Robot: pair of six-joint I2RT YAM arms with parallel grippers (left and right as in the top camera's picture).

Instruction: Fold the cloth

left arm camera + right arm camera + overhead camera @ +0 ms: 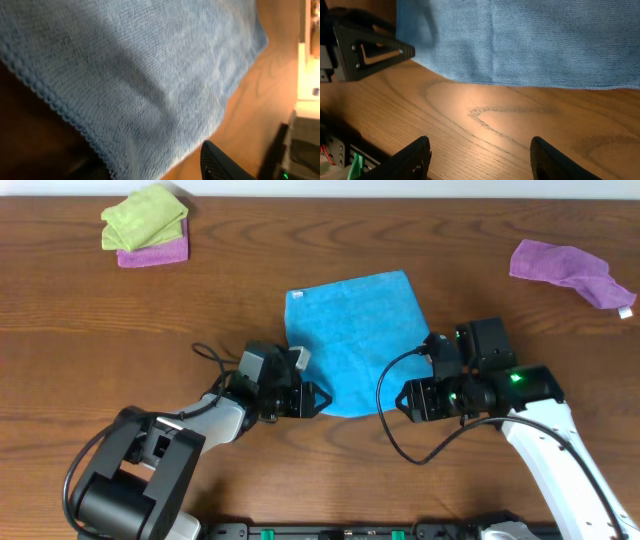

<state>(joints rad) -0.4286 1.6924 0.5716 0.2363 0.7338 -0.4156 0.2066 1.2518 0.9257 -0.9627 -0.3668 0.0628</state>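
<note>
I need to grab the sky-blue cloth [350, 330] by its near corner with my left gripper next. That will fold the cloth's near side over and leave its far edge flat.
The sky-blue cloth [350, 330] lies flat on the wooden table, a little skewed. My left gripper [318, 400] is at its near left corner. In the left wrist view the cloth [150, 75] fills only part of the frame, with wood at both sides, and its corner lies between the jaws of the left gripper [160, 167]. One black finger shows at the right; the other is lost in shadow. My right gripper [403, 402] is open and empty over bare wood, just short of the cloth's near edge [520, 40]. The right gripper's fingers [480, 150] are wide apart. The left gripper [370, 50] shows in the right wrist view too.
A lime-green cloth [145, 215] lies on a purple cloth [155, 252] at the back left. Another purple cloth [565, 268] lies at the back right. A black cable [400, 370] loops over the cloth's right edge by the right arm.
</note>
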